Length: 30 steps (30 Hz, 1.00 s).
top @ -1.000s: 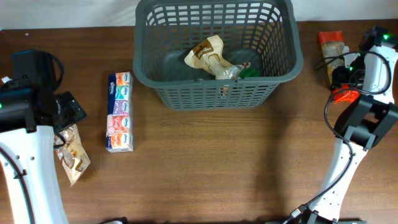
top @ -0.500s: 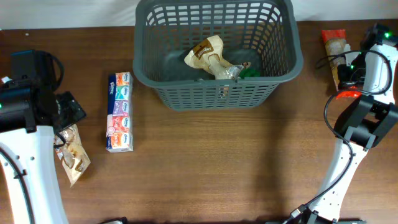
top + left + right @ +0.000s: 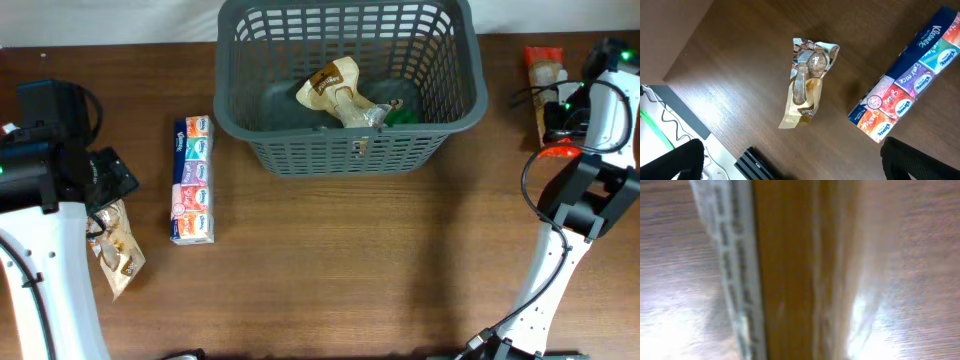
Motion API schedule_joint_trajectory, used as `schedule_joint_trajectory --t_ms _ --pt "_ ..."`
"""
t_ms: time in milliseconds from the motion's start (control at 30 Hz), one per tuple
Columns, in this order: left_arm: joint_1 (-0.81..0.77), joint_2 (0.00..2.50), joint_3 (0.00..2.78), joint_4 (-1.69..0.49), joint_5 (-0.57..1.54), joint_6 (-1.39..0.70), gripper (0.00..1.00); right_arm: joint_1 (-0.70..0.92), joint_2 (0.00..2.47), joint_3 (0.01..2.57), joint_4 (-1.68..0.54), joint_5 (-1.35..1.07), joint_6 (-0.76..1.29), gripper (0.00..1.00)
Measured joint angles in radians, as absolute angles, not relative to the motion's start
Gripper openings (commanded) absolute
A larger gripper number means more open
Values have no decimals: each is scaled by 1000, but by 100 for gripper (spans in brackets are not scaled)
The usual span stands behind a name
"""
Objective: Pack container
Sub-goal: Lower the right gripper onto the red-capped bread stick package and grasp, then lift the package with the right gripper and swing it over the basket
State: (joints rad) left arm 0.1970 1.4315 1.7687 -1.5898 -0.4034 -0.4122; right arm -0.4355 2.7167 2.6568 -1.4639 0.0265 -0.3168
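I would bring the orange-and-red packet [image 3: 543, 68] [image 3: 790, 270] up off the table if I lifted my right gripper now, because my right gripper is shut on the packet.
The container [image 3: 455, 110], a dark grey slotted basket, stands at the back centre with a beige packet [image 3: 335, 88] and something green [image 3: 403, 115] inside. At the far right edge my right gripper [image 3: 552, 118] is shut on an orange-and-red packet [image 3: 543, 68]. That packet [image 3: 790, 270] fills the right wrist view as a blur and hides the fingers. My left gripper [image 3: 800, 162] is open at the left, with nothing between its black fingertips [image 3: 922, 160]. It hovers over a clear snack packet [image 3: 807, 85], and a multicolour tissue pack [image 3: 910, 85] lies to its right.
The tissue pack [image 3: 193, 180] lies lengthwise left of the basket, and the snack packet [image 3: 118, 248] sits near the left arm's gripper. A black bar [image 3: 765, 162] and cables run along the table's front edge.
The right gripper has shut on the orange-and-red packet, which has shifted a little to the right and toward the back. The left arm has not moved.
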Motion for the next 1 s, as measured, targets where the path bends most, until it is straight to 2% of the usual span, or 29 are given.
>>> schedule_joint_trajectory --t_ms 133,367,733,1000 --pt "197 1431 1769 -1590 -403 -412 100 -436 2721 2743 -1552 -38 -308 4" --pt "197 1431 1769 -1590 -403 -412 100 -436 2702 3062 -1659 -188 -284 4" --pt "197 1431 1769 -1590 -403 -412 100 -409 2395 3087 -1611 -537 -261 4" --pt "197 1431 1769 -1590 -403 -412 100 -208 2175 3108 -1489 -692 -340 4"
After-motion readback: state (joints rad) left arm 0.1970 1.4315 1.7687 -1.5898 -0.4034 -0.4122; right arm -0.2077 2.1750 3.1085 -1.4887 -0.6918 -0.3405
